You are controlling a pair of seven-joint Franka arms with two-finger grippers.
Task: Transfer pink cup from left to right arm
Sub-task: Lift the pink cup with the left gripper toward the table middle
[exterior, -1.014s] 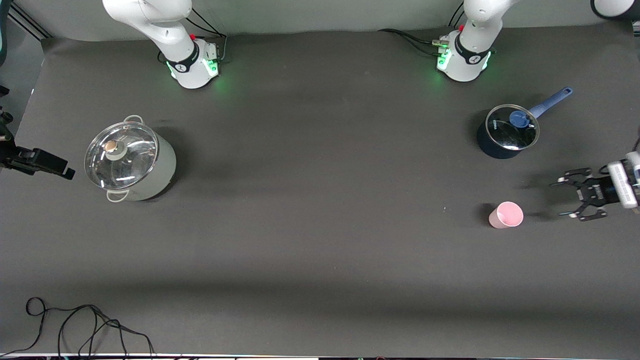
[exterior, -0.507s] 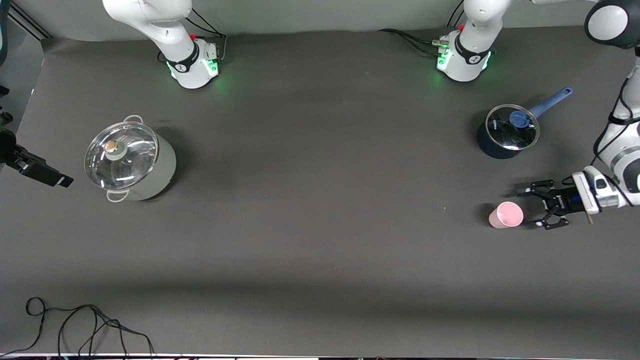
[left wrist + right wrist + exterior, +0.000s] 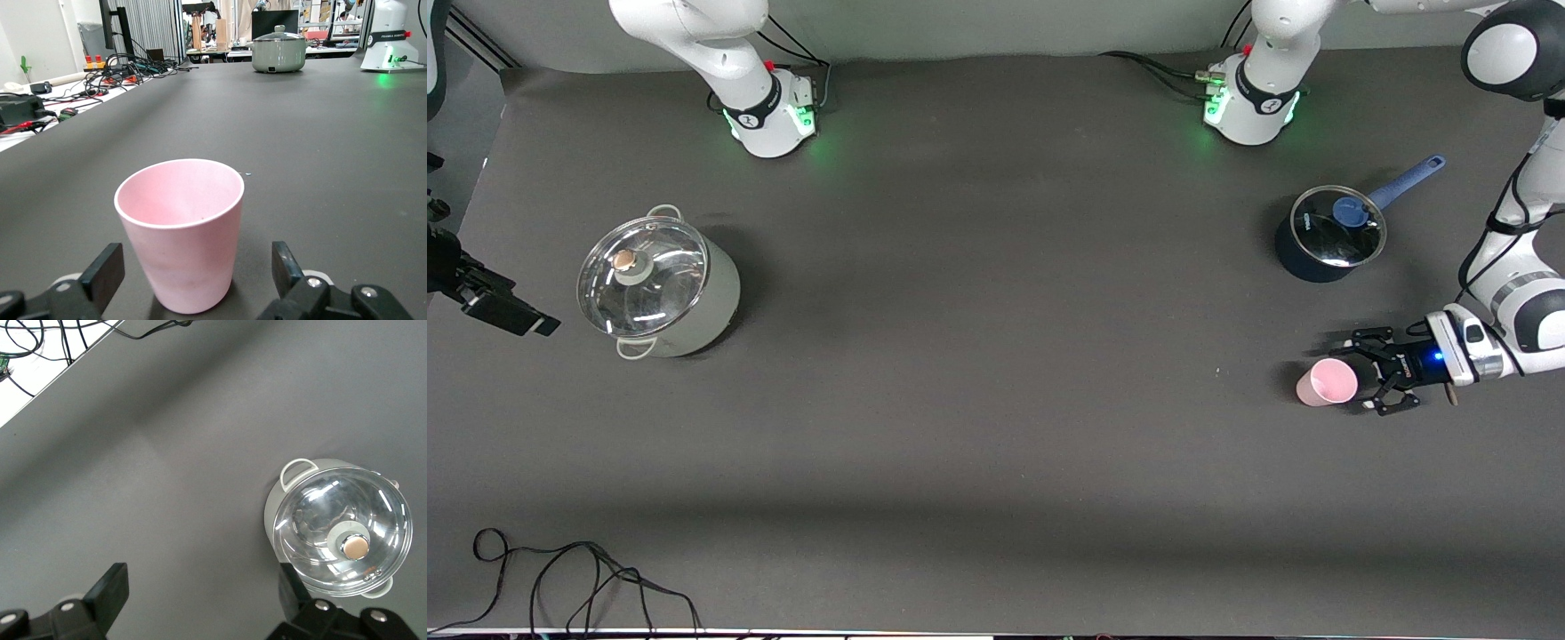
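My left gripper grips the pink cup by its lower body (image 3: 192, 277) next, which leaves the pink cup's rim (image 3: 179, 224) free for my right gripper to grab.
The pink cup (image 3: 1327, 382) stands upright on the dark table mat near the left arm's end. My left gripper (image 3: 1367, 374) is low beside it, open. In the left wrist view the pink cup (image 3: 179, 233) sits between the two black fingers (image 3: 103, 273), with a gap on each side, and nothing grips it. My right gripper (image 3: 513, 313) hangs open and empty at the right arm's end of the table, beside the grey pot. The right wrist view shows my right gripper (image 3: 200, 590) with only bare mat between its fingers.
A grey pot with a glass lid (image 3: 658, 284) stands near the right arm's end. A blue saucepan with a lid and long handle (image 3: 1329, 236) stands farther from the front camera than the cup. A black cable (image 3: 578, 578) lies at the table's near edge.
My left gripper has moved in toward the cup, and its fingers now flank it and stand a little wider. The right gripper has barely shifted. The cup has not moved.
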